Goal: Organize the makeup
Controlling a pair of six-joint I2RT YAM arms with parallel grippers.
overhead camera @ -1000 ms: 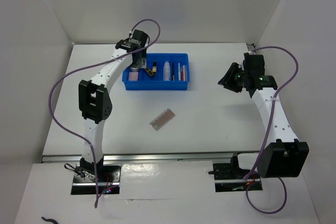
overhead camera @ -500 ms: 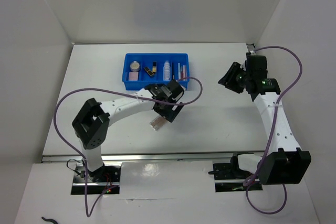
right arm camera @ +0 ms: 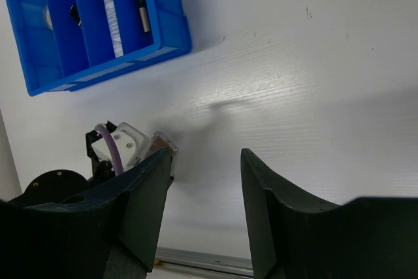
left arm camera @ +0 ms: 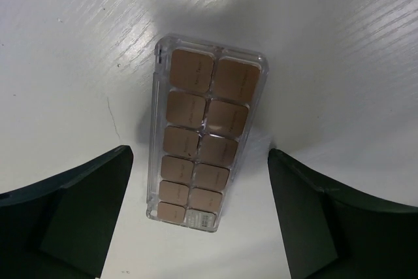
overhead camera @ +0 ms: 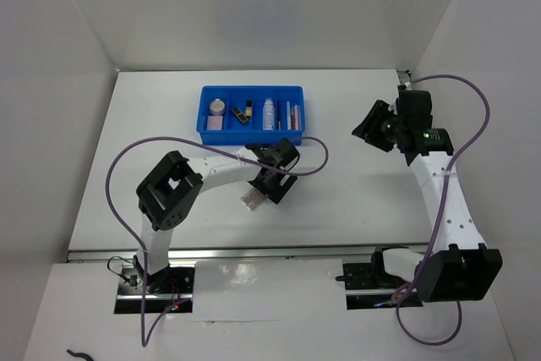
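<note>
Both fingers of my left gripper reach down on either side of the palette, so closing now would catch the palette and it is time to close.
A clear flat palette with several tan-pink pans lies on the white table, just in front of the blue tray. My left gripper is open right above it, one finger on each side of its near end, not touching. In the top view the palette is partly hidden under the left gripper. The tray holds a round compact, a pink square item, black-gold lipsticks, a clear tube and slim pencils. My right gripper is open and empty, held high at the right.
The blue tray stands at the back centre of the table, also seen from the right wrist. White walls enclose the table on three sides. A metal rail runs along the near edge.
My left arm swung from the tray's left end down to the palette in front of the tray and lowered over it. The right arm barely moved.
</note>
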